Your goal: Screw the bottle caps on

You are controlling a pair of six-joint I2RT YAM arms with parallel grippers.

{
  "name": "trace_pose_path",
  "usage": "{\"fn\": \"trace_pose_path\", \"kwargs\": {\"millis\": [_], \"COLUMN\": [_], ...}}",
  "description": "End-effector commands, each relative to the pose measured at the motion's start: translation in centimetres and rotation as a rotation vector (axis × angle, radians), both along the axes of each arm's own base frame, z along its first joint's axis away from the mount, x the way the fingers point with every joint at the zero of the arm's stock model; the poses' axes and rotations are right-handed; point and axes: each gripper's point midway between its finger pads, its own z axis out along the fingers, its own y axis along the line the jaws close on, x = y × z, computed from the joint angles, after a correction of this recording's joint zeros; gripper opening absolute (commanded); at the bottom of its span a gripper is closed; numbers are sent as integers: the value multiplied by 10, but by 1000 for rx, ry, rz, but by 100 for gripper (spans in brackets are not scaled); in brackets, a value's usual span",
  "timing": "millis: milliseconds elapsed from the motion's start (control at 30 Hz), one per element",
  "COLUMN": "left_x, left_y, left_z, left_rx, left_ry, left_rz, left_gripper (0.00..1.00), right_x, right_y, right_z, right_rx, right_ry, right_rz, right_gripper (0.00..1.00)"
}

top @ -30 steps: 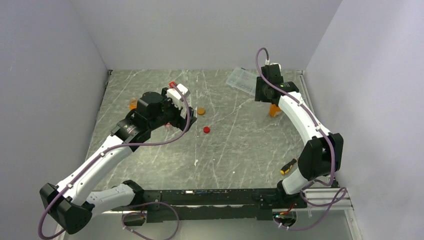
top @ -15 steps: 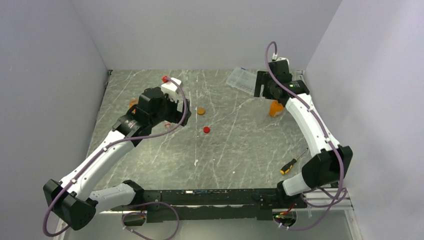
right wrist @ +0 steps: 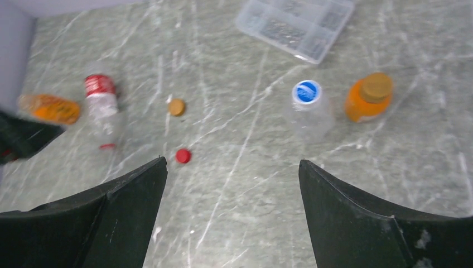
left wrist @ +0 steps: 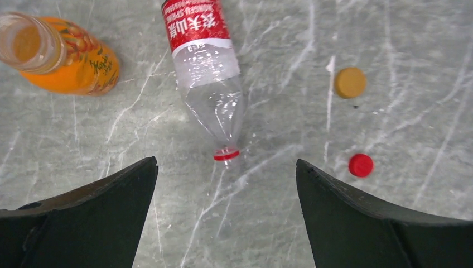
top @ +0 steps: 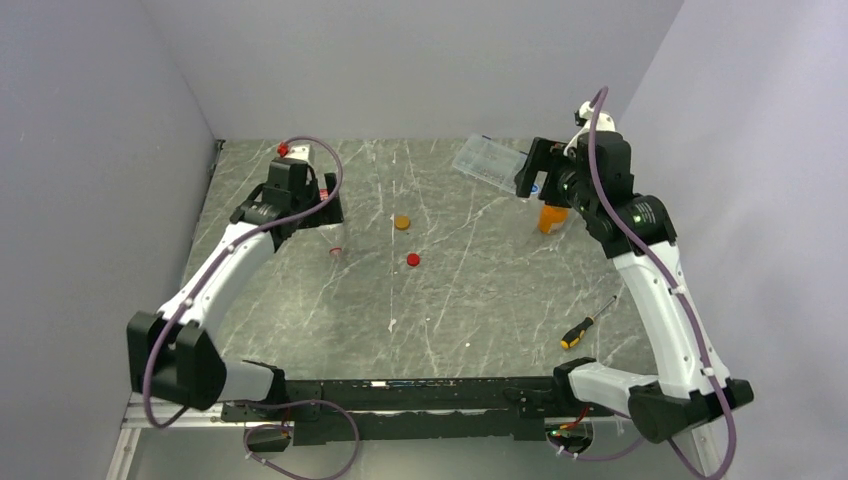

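Observation:
My left gripper needs to grab the clear bottle point(left wrist: 207, 67) across its red label point(left wrist: 197, 23) next. Then the bottle's neck end stays free to hand over to my right gripper.
Seen from the left wrist, a clear bottle point(left wrist: 207, 67) with a red label lies on its side, its open neck pointing at my open left gripper point(left wrist: 226, 167), which hangs above it with nothing held. An uncapped orange bottle point(left wrist: 70, 58) stands to its left. A loose orange cap point(left wrist: 350, 82) and a red cap point(left wrist: 361, 165) lie to the right. In the right wrist view, an orange bottle point(right wrist: 365, 99) stands with its cap on beside a pale bottle point(right wrist: 309, 114) with a blue cap point(right wrist: 307, 92). My right gripper point(right wrist: 232, 163) is open, raised and empty.
A clear compartment box point(top: 490, 160) lies at the back right next to the right gripper point(top: 530, 175). A yellow-and-black screwdriver point(top: 585, 327) lies near the right front. Grey walls enclose the marble table point(top: 470, 300) on three sides.
My right gripper opened, let go of the pale bottle with the blue cap and lifted away to the right. The left arm moved down and left, over the clear bottle, still open.

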Motion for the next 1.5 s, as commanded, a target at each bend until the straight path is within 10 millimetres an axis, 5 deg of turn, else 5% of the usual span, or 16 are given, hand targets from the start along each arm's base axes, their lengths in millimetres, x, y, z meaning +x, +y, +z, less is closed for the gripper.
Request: {"fn": "trace_pose_path", "kwargs": {"millis": [0, 167, 500, 833, 1000, 1167, 1467], "left_x": [29, 69, 132, 148, 142, 130, 89], "left_y": [4, 16, 22, 31, 26, 14, -9], "left_z": [-24, -47, -91, -147, -160, -145, -65], "left_rx": [-48, -29, 17, 53, 18, -66, -285], "left_ry": [18, 49, 116, 217, 247, 245, 172], "left_rz": [51, 89, 120, 168, 161, 153, 155], "left_gripper": [98, 99, 99, 90, 72, 47, 34], "right_x": [-17, -32, -43, -49, -50, -49, -52], "right_y": [39, 77, 103, 111, 118, 129, 164], "right_z": [2, -2, -14, -15, -19, -22, -30], "right_rx": [72, 73, 62, 55, 59, 61, 54], "right_ry": [-5, -5, 18, 19, 18, 14, -13], "right_rz": [122, 218, 270, 293, 310, 332, 396], "right_gripper": [89, 89, 89, 89, 89, 89, 89]}}
